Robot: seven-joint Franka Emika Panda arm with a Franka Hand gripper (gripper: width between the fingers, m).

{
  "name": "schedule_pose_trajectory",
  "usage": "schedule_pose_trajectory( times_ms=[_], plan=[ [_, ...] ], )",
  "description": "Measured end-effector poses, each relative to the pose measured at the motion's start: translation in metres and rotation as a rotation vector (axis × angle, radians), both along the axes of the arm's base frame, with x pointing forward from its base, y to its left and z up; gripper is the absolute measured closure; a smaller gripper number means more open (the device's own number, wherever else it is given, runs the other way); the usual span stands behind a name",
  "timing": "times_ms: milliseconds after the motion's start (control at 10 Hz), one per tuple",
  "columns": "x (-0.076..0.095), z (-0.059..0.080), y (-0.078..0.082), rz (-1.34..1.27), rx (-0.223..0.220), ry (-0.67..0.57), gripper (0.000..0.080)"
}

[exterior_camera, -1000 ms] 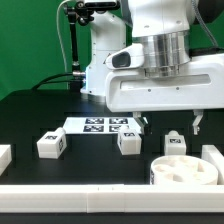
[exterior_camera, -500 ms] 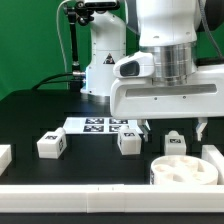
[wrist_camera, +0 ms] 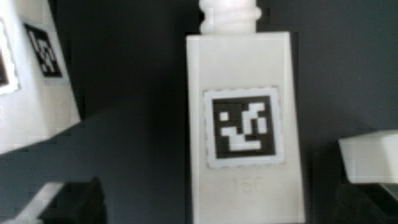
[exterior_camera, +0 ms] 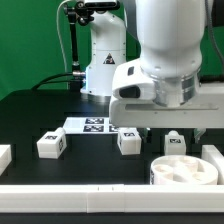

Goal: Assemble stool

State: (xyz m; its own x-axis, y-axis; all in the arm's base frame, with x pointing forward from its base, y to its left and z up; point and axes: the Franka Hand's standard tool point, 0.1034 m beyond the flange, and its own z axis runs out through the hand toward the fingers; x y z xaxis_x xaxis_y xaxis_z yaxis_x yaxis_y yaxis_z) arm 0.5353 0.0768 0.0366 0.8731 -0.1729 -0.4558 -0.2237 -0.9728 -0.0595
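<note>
My gripper should lower about 3 cm before closing on the white leg (exterior_camera: pixel 174 145). My open fingertips still stand a little too high for the leg, so closing now would miss the leg.
The stool's round white seat (exterior_camera: pixel 183 170) lies at the front on the exterior view's right. Three white tagged legs stand on the black table: one on the left (exterior_camera: pixel 52 145), one in the middle (exterior_camera: pixel 127 141) and one just behind the seat (exterior_camera: pixel 175 143). My gripper (exterior_camera: pixel 173 131) hangs open over that last leg, with a finger on each side and apart from it. The wrist view shows this leg (wrist_camera: pixel 240 110) lengthwise, with its tag and end peg, centred between the jaws of my gripper (wrist_camera: pixel 210 206). Nothing is held.
The marker board (exterior_camera: pixel 100 125) lies flat behind the legs. A plain white bar (exterior_camera: pixel 100 192) runs along the front, with short white pieces at the left (exterior_camera: pixel 4 156) and right (exterior_camera: pixel 212 155). Another tagged white part (wrist_camera: pixel 36 90) lies close beside the leg in the wrist view.
The arm has shifted toward the exterior view's right and come lower over the leg behind the seat. The jaws stayed open and no part moved.
</note>
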Motion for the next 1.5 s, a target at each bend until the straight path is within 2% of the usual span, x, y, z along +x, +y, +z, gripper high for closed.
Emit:
schedule_pose_trajectory(
  times_ms=[400,700,900,1200,1400,1500],
  plan=[
    [0.003,0.004,0.008,0.043,0.065,0.289,0.0151],
    [-0.003,-0.002,0.004,0.07,0.095,0.482,0.0151],
    [0.002,-0.009,0.003,0.067,0.095,0.483,0.0151],
    [-0.001,-0.016,0.007,0.07,0.094,0.486,0.0151],
    [-0.001,-0.027,0.01,0.071,0.089,0.455,0.0151],
    [-0.003,-0.029,0.01,0.069,0.087,0.449,0.0177]
  ],
)
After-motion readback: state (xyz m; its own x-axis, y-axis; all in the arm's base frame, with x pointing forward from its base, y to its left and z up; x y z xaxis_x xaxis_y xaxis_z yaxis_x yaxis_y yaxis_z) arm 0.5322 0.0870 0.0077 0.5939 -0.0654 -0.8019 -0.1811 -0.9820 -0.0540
